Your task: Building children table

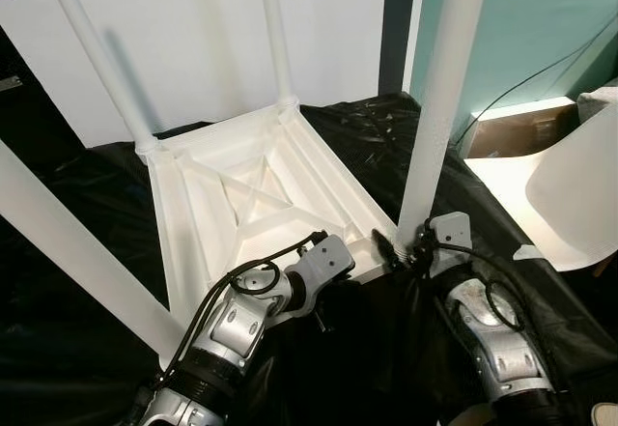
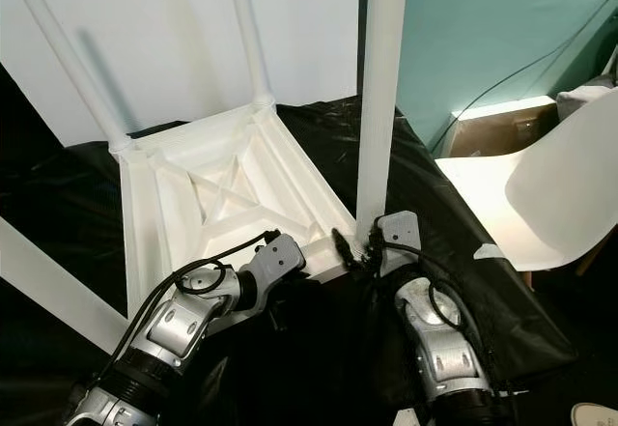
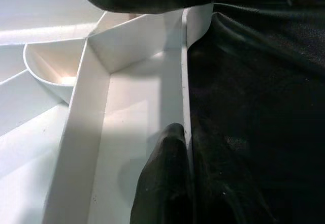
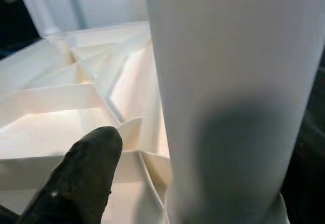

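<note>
The broad table top outspans my fingers, so my left gripper is holding the table's thin upright rim.
A white children's table [image 1: 261,194] lies upside down on a black cloth, its four legs pointing up. My left gripper [image 1: 338,252] is at the table's near edge, closed on the thin rim. One finger [image 3: 162,178] rests just inside the thin rim [image 3: 185,82] and the other is against the outer side of the same rim. My right gripper [image 1: 410,249] is at the foot of the near right leg [image 1: 439,107], open. One finger [image 4: 84,178] stands beside the leg [image 4: 228,92] with a gap between them. The other finger is hidden.
The black cloth [image 1: 87,349] covers a raised worktop under the table. A white chair [image 1: 570,194] stands close on the right. A brown box [image 1: 507,131] and a dark cable lie by the teal wall. A white board [image 1: 193,40] leans behind.
</note>
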`<state>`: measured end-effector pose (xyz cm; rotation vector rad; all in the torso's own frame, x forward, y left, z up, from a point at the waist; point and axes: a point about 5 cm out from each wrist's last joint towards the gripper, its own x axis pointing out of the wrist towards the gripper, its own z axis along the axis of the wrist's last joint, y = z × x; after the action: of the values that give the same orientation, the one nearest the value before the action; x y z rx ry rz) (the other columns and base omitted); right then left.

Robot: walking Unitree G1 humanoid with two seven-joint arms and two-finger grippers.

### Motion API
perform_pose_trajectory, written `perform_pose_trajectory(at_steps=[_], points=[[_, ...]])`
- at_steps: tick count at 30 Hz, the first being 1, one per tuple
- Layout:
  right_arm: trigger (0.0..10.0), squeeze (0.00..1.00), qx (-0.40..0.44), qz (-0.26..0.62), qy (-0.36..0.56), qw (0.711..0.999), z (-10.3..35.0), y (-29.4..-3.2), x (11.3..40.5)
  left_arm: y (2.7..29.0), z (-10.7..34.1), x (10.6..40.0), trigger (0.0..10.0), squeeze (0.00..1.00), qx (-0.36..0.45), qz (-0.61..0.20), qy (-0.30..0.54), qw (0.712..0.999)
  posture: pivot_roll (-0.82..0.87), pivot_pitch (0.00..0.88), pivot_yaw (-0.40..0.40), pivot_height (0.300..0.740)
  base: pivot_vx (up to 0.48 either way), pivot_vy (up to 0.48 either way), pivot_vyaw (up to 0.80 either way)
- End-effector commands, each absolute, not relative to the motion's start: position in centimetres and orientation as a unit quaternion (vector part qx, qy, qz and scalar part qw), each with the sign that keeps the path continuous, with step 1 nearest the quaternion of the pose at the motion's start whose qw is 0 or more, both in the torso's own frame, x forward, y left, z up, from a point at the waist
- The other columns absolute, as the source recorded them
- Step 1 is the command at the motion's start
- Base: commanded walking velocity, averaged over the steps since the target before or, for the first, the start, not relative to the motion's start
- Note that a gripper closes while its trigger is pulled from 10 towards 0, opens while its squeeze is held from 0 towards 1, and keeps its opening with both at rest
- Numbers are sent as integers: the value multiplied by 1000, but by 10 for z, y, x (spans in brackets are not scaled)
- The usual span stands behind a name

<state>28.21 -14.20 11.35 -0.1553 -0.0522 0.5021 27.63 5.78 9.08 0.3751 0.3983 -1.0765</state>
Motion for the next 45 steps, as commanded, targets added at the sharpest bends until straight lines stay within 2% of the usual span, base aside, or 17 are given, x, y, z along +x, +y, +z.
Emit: perform_pose_trajectory(at_steps=[1,9,10,11,12,17,21,24,25,27,33,39,40,41,42,43,45], points=[[10000,0,-96,314,-19,944,114,-138,286,73,49,264,10000,0,163,-457,278,829,20,0,47,740,0,0,0],[10000,0,-139,382,1,914,112,-143,291,70,51,266,10000,0,163,-459,274,829,21,0,49,740,0,0,0],[8157,0,-147,396,22,906,108,-145,292,70,51,266,10000,0,163,-459,273,829,20,0,48,740,0,0,0],[8157,0,-147,396,22,906,108,-145,292,70,51,266,10000,0,163,-459,273,829,20,0,48,740,0,0,0],[0,0,-162,418,46,893,102,-149,287,71,51,266,10000,0,163,-459,274,829,22,0,47,740,0,0,0],[0,0,-160,438,74,882,95,-154,281,73,50,266,10000,0,163,-457,274,830,25,0,46,740,0,0,0],[0,0,-94,403,72,907,98,-152,281,74,49,265,10000,0,164,-457,275,830,24,0,49,740,0,0,0],[0,0,-71,244,33,967,96,-157,275,73,51,267,10000,0,164,-457,274,831,31,0,42,740,0,0,0],[0,0,-71,244,33,967,96,-157,275,73,51,267,10000,0,164,-457,274,831,31,0,42,740,0,0,0],[0,0,-67,161,15,985,95,-165,269,74,51,268,10000,0,165,-455,273,832,36,0,36,740,0,0,0],[0,0,-38,34,4,999,93,-177,263,74,50,266,10000,0,166,-456,275,830,33,0,37,740,0,0,0],[0,0,-43,46,4,998,93,-171,262,72,49,266,10000,0,167,-459,275,828,31,0,41,740,0,0,0],[3333,0,-50,68,-4,996,96,-164,262,72,50,266,10000,0,167,-460,274,828,31,0,41,740,0,0,0],[3333,0,-50,68,-4,996,96,-164,262,72,50,266,10000,0,167,-460,274,828,31,0,41,740,0,0,0],[10000,0,-57,100,-17,993,100,-158,263,72,50,266,10000,0,167,-460,273,828,27,0,43,740,0,0,0],[10000,1000,-52,141,-26,988,105,-151,265,72,50,267,10000,0,167,-460,273,828,23,0,46,740,0,0,0],[10000,1000,-48,163,-32,985,108,-148,265,72,50,267,10000,0,167,-460,273,828,23,0,46,740,0,0,0]])
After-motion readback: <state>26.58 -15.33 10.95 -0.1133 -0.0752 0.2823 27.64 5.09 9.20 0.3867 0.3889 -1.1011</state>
